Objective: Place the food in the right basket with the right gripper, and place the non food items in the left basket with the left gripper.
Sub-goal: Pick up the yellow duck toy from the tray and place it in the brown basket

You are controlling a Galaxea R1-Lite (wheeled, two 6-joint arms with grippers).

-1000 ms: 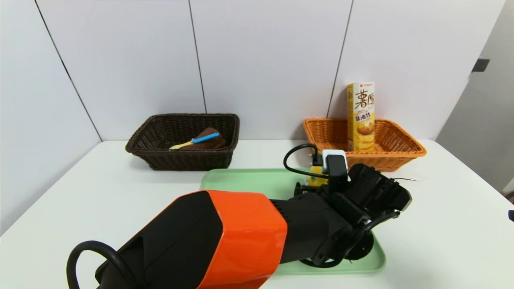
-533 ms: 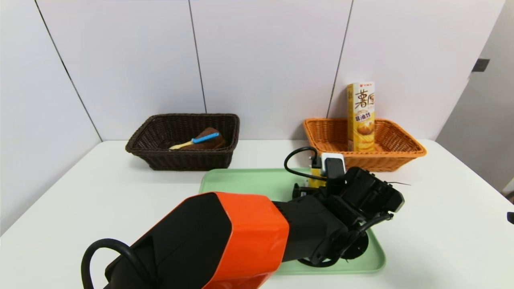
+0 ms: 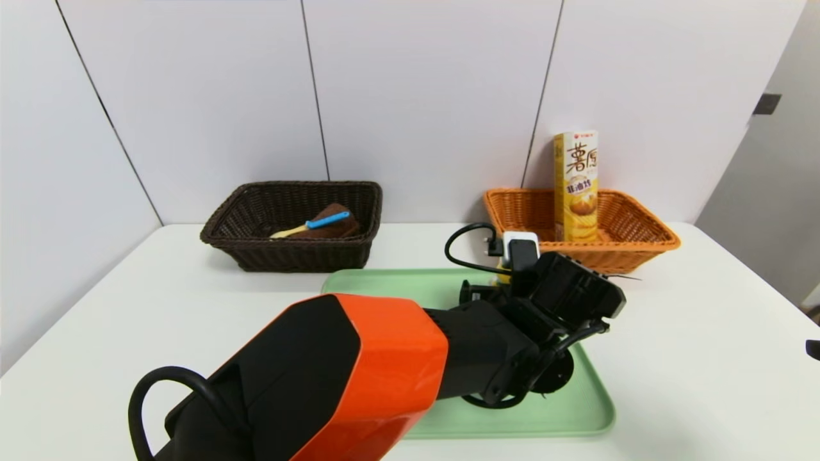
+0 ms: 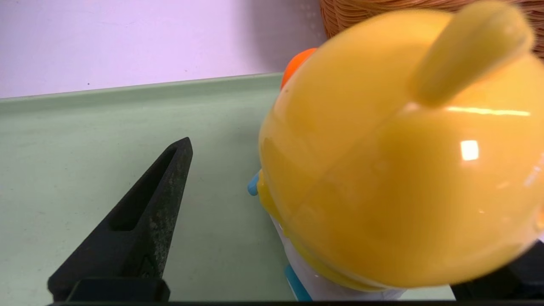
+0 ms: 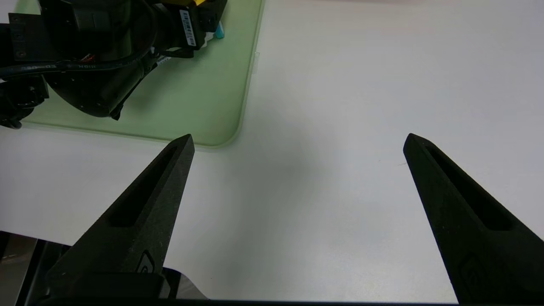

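Observation:
My left gripper should close on the duck now, because my fingers reach down around the duck's body (image 4: 311, 265) below its yellow head (image 4: 398, 153).
The yellow duck toy (image 4: 395, 170) stands on the green tray (image 3: 397, 288), mostly hidden behind my left wrist in the head view. My left gripper (image 4: 297, 142) is open around it. One black finger (image 4: 140, 221) stands clear of the duck's side; the other is hidden behind the duck. The food, a tall yellow carton (image 3: 576, 186), stands upright in the orange right basket (image 3: 647, 237). The dark brown left basket (image 3: 224, 234) holds the rolled brown towel (image 3: 336, 221) and the blue-handled spatula (image 3: 317, 223). My right gripper (image 5: 297, 140) hangs open over bare table, holding nothing.
The orange basket's wicker wall (image 4: 382, 8) sits just beyond the duck and the tray's far rim. A tray corner (image 5: 229, 136) lies close to my right gripper. White walls close off the back of the table.
My left arm has pushed farther over the tray toward the duck, its wrist shifting slightly left and away from me. The baskets and their contents have not moved.

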